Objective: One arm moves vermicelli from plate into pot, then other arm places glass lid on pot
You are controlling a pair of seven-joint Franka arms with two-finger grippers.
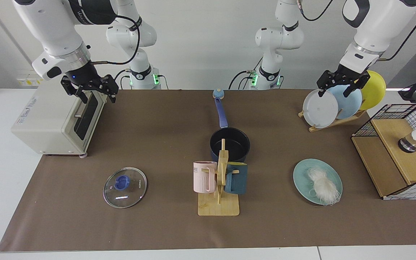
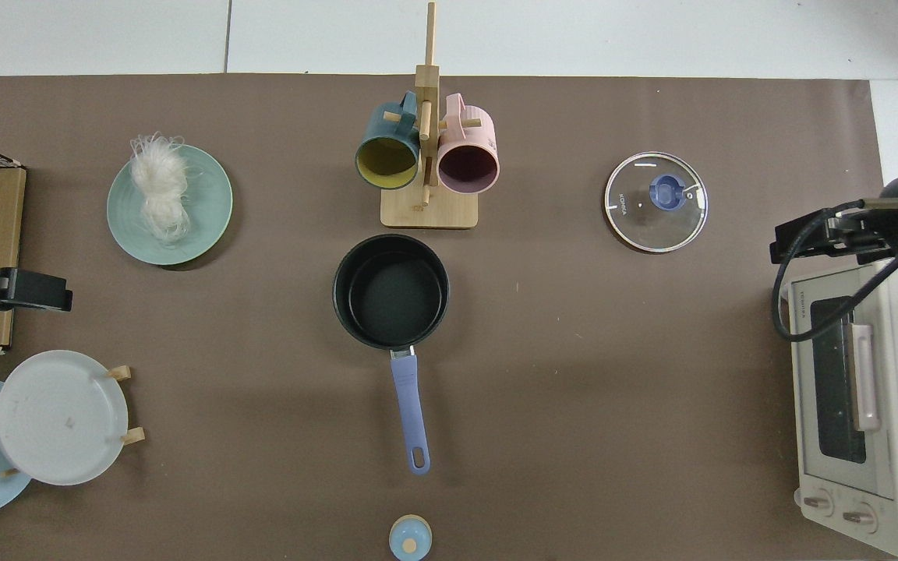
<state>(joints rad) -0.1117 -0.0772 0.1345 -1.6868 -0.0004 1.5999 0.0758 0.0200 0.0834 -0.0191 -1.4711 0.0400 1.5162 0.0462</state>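
Observation:
Next, my right gripper grabs the lid by its blue knob (image 1: 122,182), since only that knob stands up while the wide glass disc (image 1: 135,195) lies flat on the mat.
The vermicelli (image 1: 323,184) (image 2: 159,187) lies as a white bundle on the teal-green plate (image 1: 301,176) (image 2: 207,204), with a few strands trailing over the rim. At the table's middle stands the dark navy pot (image 1: 229,144) (image 2: 390,292), its black inside bare and its blue handle pointing toward the arms. The glass lid (image 1: 125,187) (image 2: 655,202) rests flat on the brown mat, knob up. My left gripper (image 1: 333,93) (image 2: 36,290) hangs open and holds nothing, high over the plate rack. Above the toaster oven, my right gripper (image 1: 98,95) (image 2: 796,245) is open too and holds nothing.
A wooden mug tree (image 1: 219,206) with a pink mug (image 1: 204,177) and a teal mug (image 1: 237,178) stands just in front of the pot. A toaster oven (image 1: 60,122), a plate rack (image 1: 332,121) with three small plates, a wire basket (image 1: 395,108) and a small blue knobbed object (image 1: 218,94) line the edges.

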